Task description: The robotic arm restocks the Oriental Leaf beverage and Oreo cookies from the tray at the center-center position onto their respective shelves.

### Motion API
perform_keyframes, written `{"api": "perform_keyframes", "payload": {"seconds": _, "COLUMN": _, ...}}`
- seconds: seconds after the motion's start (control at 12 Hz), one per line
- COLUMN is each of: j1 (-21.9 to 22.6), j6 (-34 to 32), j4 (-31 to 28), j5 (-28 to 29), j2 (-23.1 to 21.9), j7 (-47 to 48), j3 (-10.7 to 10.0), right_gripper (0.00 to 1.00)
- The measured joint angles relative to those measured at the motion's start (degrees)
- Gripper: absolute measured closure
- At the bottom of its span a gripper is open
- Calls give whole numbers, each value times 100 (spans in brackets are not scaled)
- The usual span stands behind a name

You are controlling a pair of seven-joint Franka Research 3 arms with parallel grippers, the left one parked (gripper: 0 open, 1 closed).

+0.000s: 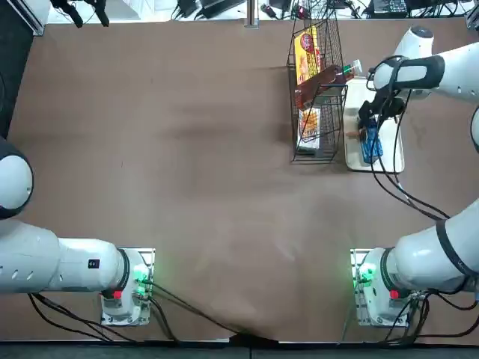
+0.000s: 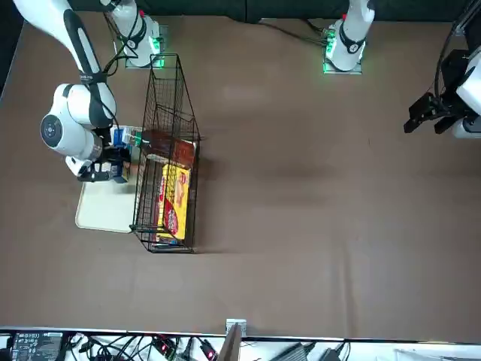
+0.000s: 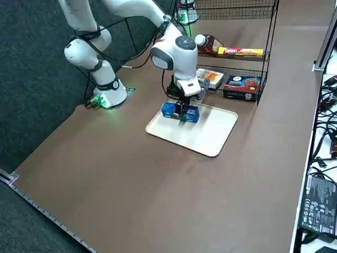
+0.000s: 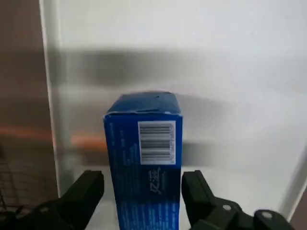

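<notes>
The robot's right gripper will next restock the Oreo cookies onto their shelf, so it will grab the packet across its narrow barcode side.
The Oreo cookies, a blue packet with a barcode, lie on the white tray near its rack-side end. My right gripper is lowered over the packet, open, one finger on each side with a small gap to the packet. The Oriental Leaf beverage, reddish-brown with a white cap, lies on its side on an upper tier of the shelves. From overhead the gripper covers part of the packet on the tray, right beside the shelves.
The rack holds yellow-and-red packages and a dark box on its low tier. Black cables trail from the wrist over the table. The table's far edge runs just behind the rack.
</notes>
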Motion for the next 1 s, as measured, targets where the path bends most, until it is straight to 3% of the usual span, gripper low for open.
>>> {"api": "perform_keyframes", "payload": {"seconds": 0.75, "j1": -28, "j6": 9, "j4": -215, "j5": 0, "j2": 0, "j7": -2, "j3": -40, "right_gripper": 4}}
{"api": "perform_keyframes", "payload": {"seconds": 0.92, "j1": -45, "j6": 9, "j4": -216, "j5": 0, "j2": -1, "j7": -2, "j3": -53, "right_gripper": 22}}
{"api": "perform_keyframes", "payload": {"seconds": 1.0, "j1": -52, "j6": 9, "j4": -216, "j5": 0, "j2": -1, "j7": -3, "j3": -53, "right_gripper": 22}}
